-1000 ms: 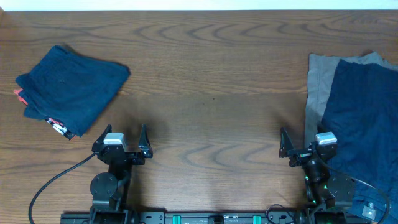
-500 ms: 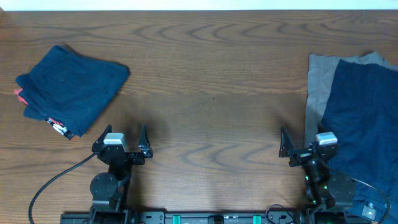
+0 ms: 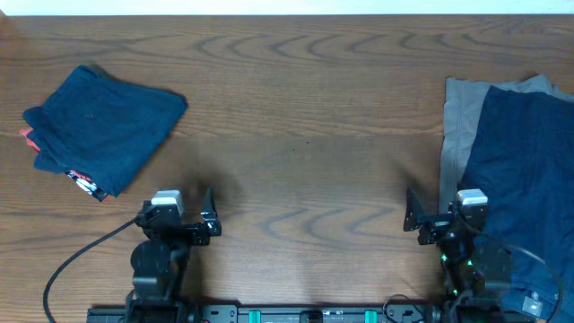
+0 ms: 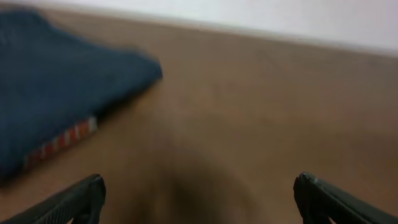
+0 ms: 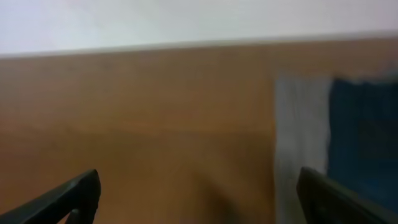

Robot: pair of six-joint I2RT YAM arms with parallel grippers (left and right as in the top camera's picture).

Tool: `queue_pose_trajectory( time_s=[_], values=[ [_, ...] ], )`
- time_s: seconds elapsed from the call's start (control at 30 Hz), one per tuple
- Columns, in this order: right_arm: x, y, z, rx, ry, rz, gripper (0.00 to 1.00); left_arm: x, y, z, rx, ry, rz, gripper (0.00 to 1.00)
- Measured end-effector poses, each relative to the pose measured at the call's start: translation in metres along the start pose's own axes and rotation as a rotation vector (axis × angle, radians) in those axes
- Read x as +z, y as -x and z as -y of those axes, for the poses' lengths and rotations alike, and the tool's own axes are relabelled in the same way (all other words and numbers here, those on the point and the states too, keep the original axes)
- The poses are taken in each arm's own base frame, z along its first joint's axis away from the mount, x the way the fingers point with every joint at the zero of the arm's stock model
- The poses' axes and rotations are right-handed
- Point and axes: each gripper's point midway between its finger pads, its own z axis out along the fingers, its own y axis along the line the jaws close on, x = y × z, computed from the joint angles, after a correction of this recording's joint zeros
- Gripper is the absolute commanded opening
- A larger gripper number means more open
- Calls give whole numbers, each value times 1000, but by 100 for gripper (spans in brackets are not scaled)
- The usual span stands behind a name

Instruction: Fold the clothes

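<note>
The right gripper will next grab the spread dark blue garment by its edge bordering the grey one, to pull the blue garment out for folding.
A folded dark blue garment (image 3: 100,127) lies at the table's left, with a striped tag at its near edge; it also shows in the left wrist view (image 4: 56,106). At the right edge a dark blue garment (image 3: 525,170) lies spread over a grey one (image 3: 457,126); both show in the right wrist view, the grey one (image 5: 300,137) left of the blue one (image 5: 364,137). My left gripper (image 3: 176,215) is open and empty near the front edge, its jaws wide apart in its wrist view (image 4: 199,199). My right gripper (image 3: 438,215) is open and empty beside the grey garment (image 5: 199,196).
The wooden table (image 3: 305,135) stretches between the two piles. A black cable (image 3: 81,256) runs from the left gripper toward the front left. A small red item (image 3: 27,135) peeks out at the folded garment's left edge.
Both grippers have shifted slightly toward the front edge and look a little raised. The clothes have not moved.
</note>
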Motion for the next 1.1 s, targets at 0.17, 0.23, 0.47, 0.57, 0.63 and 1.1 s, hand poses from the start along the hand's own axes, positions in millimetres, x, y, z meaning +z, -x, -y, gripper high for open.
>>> queue_pose_trajectory(
  time_s=[0.17, 0.23, 0.47, 0.57, 0.63, 1.1],
  values=[
    [-4, 10, 20, 9, -135, -116, 99, -14, 17, 7, -6, 3, -141, 98],
    [-3, 17, 27, 8, -188, -169, 99, -20, 31, 10, -7, 10, -190, 98],
    [21, 12, 62, -13, -383, -462, 99, -19, 46, 13, -14, 51, -431, 98],
    [41, -3, 83, -2, -453, -578, 99, -10, 42, 13, -17, 59, -513, 98],
    [54, -16, 95, 11, -481, -627, 99, -4, 34, 13, -21, 61, -563, 98],
    [89, -84, 159, 169, -637, -729, 77, 9, 3, 9, -41, 88, -721, 98]
  ],
)
